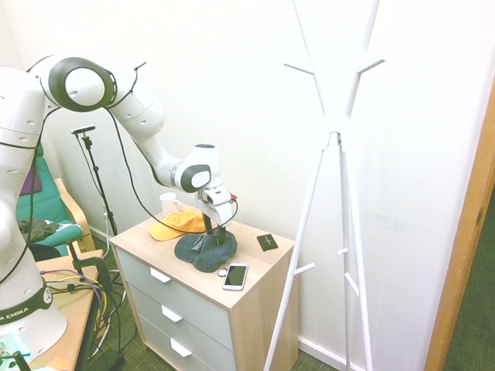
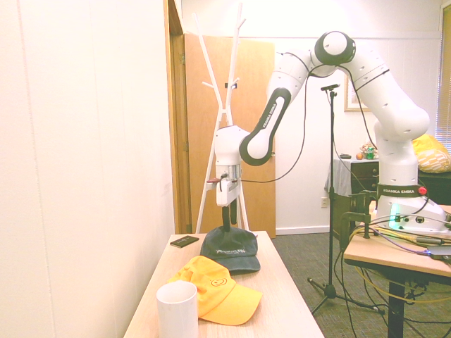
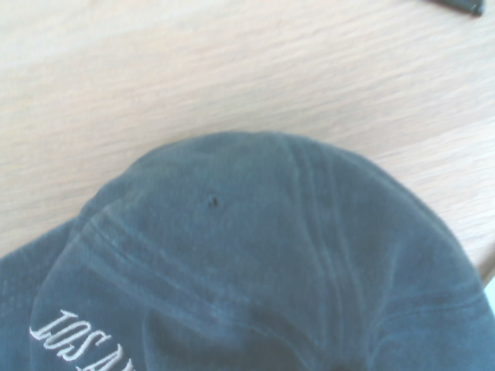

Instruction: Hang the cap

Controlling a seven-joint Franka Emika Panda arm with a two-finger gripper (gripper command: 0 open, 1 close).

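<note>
The fingers of my gripper reach down into the top of the dark slate cap, so my gripper should close on the cap now.
The dark slate cap (image 1: 203, 252) lies on the wooden dresser top (image 1: 246, 256), with white lettering on its front (image 2: 232, 251). My gripper (image 1: 219, 236) points straight down and meets the top of the cap's crown (image 2: 227, 227). The frames do not reveal if it grips the fabric. In the wrist view the cap's crown (image 3: 255, 255) fills the lower part of the picture, with bare wood behind it. The white coat rack (image 1: 334, 131) stands on the floor just past the dresser's end and shows again in the second exterior view (image 2: 225, 105).
An orange-yellow cap (image 1: 176, 224) lies beside the dark cap, with a white mug (image 1: 168, 203) behind it. A phone (image 1: 235, 276) lies at the dresser's front edge and a small black card (image 1: 267, 242) near the wall. The wall runs along the back.
</note>
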